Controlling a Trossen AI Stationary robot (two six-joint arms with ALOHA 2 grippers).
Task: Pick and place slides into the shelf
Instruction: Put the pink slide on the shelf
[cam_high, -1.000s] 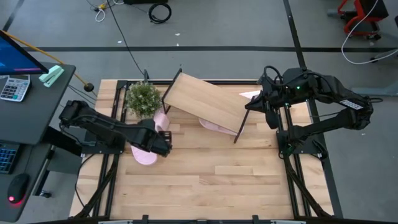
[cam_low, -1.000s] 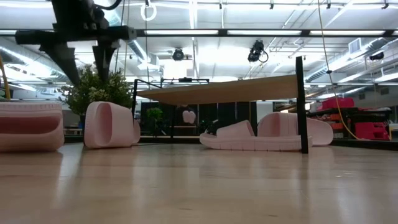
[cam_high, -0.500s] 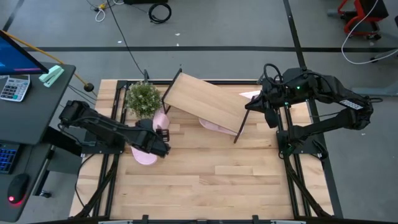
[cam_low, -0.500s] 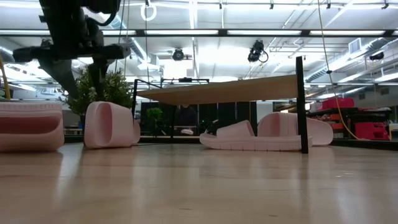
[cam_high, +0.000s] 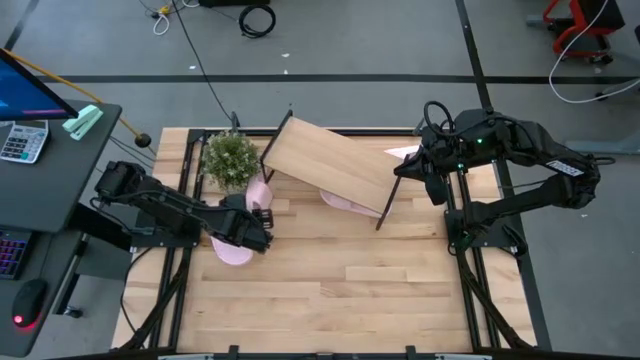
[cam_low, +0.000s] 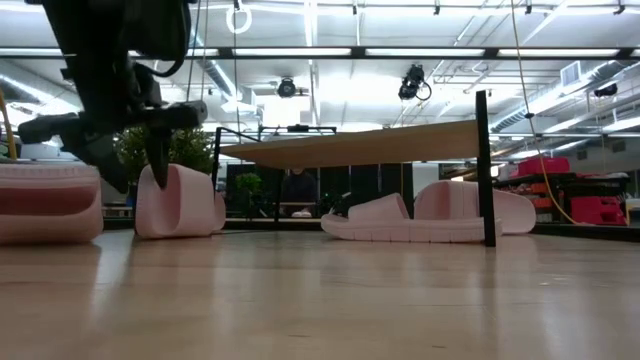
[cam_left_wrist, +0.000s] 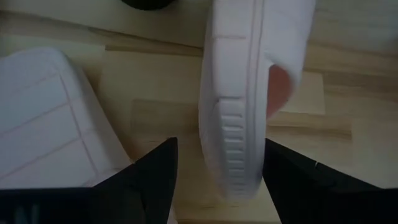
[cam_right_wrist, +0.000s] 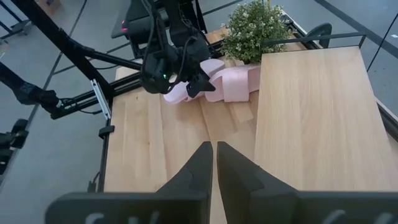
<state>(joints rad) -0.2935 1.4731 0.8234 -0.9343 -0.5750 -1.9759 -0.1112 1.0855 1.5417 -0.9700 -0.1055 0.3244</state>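
The left gripper grabs the pink slide by its ridged end beside the strap (cam_left_wrist: 234, 143) next, to get the slide into the shelf.
My left gripper (cam_left_wrist: 217, 180) is open and low over the table's left part. Its fingers stand on either side of the end of a pink slide (cam_left_wrist: 239, 112) that rests on its side edge (cam_low: 178, 200). A second slide (cam_left_wrist: 43, 137) lies flat just beside it (cam_high: 232, 252). Two more slides (cam_low: 390, 222) (cam_low: 470, 210) lie on the table under the slanted wooden shelf (cam_high: 330, 160), which stands on black legs. My right gripper (cam_right_wrist: 214, 165) is shut and waits in the air beyond the shelf's right end (cam_high: 435, 170).
A small potted plant (cam_high: 230, 158) stands at the far left, close behind the slide on its edge. The shelf's black legs (cam_low: 487, 170) reach the table mid-far. The near half of the wooden tabletop (cam_high: 350, 290) is bare. A desk with a calculator (cam_high: 22, 140) stands left of the table.
My left gripper has come down toward the slide standing on its side edge and has tipped as it sank; its fingers now stand at the height of that slide. The slides and the shelf have stayed in place.
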